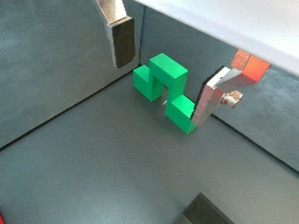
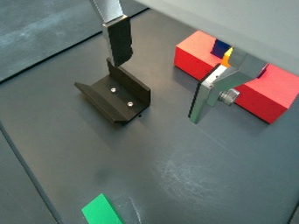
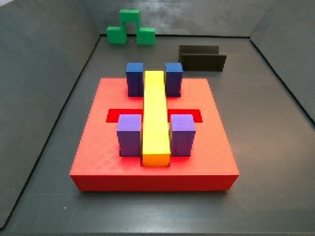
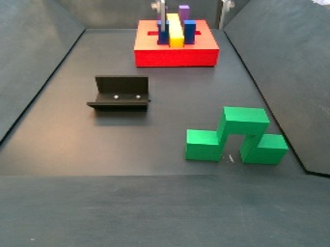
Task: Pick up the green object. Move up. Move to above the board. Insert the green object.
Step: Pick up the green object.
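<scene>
My gripper is to take hold of the green object by its raised top part next, to put it into the red board.
The green object is a bright green bridge-like piece standing on the dark floor near a wall. It also shows in both side views. My gripper is open and empty, and the piece shows below the gap between its silver fingers. Neither side view shows the gripper around the piece. In a wrist view my gripper hangs over bare floor. The red board carries a long yellow bar and blue and purple blocks. It also shows in a side view and a wrist view.
The dark L-shaped fixture stands on the floor between the green piece and the board. It also shows in a side view and a wrist view. Grey walls enclose the floor.
</scene>
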Controlling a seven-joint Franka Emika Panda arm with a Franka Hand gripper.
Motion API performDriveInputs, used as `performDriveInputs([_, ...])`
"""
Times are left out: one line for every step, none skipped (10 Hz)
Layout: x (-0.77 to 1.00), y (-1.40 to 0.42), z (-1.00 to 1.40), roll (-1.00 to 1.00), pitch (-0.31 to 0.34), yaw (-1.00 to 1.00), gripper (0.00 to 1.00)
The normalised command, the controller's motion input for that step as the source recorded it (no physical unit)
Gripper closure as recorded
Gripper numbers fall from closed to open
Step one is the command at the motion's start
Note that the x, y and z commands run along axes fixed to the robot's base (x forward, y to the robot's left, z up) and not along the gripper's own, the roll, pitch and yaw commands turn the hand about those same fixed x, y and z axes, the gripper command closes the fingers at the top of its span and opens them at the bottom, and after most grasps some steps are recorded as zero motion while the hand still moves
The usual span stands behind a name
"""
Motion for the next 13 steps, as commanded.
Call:
performDriveInputs([0.00, 0.00, -0.07, 0.01, 0.000, 0.00, 0.00])
performDriveInputs([-0.27, 0.63, -0.29, 0.01, -0.017, -0.17, 0.00])
performDriveInputs([-0.49, 0.77, -0.39, 0.00, -0.066, -0.19, 0.00])
performDriveInputs([-0.56, 0.76, -0.40, 0.00, -0.084, -0.19, 0.00])
performDriveInputs([-0.52, 0.72, -0.38, 0.00, -0.090, -0.23, 0.00])
performDriveInputs([-0.50, 0.71, -0.36, 0.00, -0.099, -0.23, 0.00])
performDriveInputs([-0.34, 0.75, -0.37, 0.00, -0.090, -0.20, 0.00])
performDriveInputs([-0.17, 0.73, -0.30, -0.04, -0.086, -0.19, 0.00])
performDriveInputs([0.00, 0.51, -0.24, -0.11, -0.074, -0.21, 0.00])
performDriveInputs([0.00, 0.54, -0.31, -0.05, -0.044, -0.21, 0.00])
performDriveInputs([-0.03, 0.43, -0.21, -0.09, -0.074, -0.17, 0.00])
performDriveInputs([0.00, 0.10, -0.14, -0.07, -0.099, -0.02, 0.00])
performDriveInputs([0.00, 0.04, -0.21, -0.06, -0.113, -0.05, 0.00])
